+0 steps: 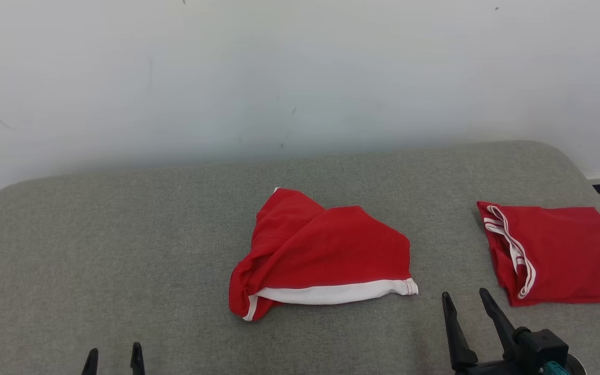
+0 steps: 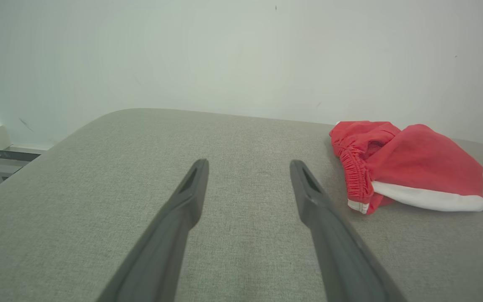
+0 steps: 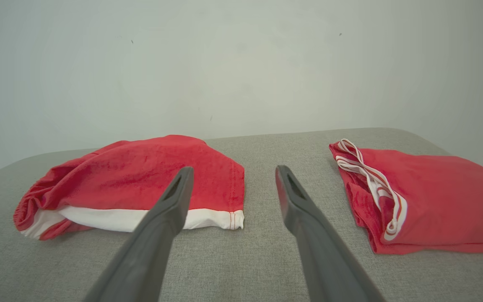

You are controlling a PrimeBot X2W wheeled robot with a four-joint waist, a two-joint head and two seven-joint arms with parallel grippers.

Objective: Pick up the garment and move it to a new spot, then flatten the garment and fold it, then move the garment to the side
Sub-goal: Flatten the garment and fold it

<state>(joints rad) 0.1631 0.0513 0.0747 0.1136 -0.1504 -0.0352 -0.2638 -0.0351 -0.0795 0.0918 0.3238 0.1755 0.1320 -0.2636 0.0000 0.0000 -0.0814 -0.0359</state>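
I need to grab the red cloth [image 1: 335, 250] next with my left gripper by the white hem band's corner [image 1: 249, 310] that sticks out at its edge, as the cloth lies loose and bunched up.
A crumpled red garment [image 1: 326, 250] with a white hem band lies loosely in the middle of the grey padded table [image 1: 123, 234]. It also lies at the right in the left wrist view [image 2: 413, 167] and at the left in the right wrist view [image 3: 141, 180]. My left gripper [image 1: 113, 357] stands open at the lower left, well short of the garment, its fingers [image 2: 191, 188] spread over bare fabric. My right gripper [image 1: 466, 299] is open too, near the garment's right hem corner, holding nothing.
A second red piece [image 1: 555, 250] with white striped trim lies folded flat at the table's right edge, also on the right in the right wrist view [image 3: 434, 197]. A pale wall [image 1: 279, 78] rises behind the table. Bare grey surface stretches to the left.
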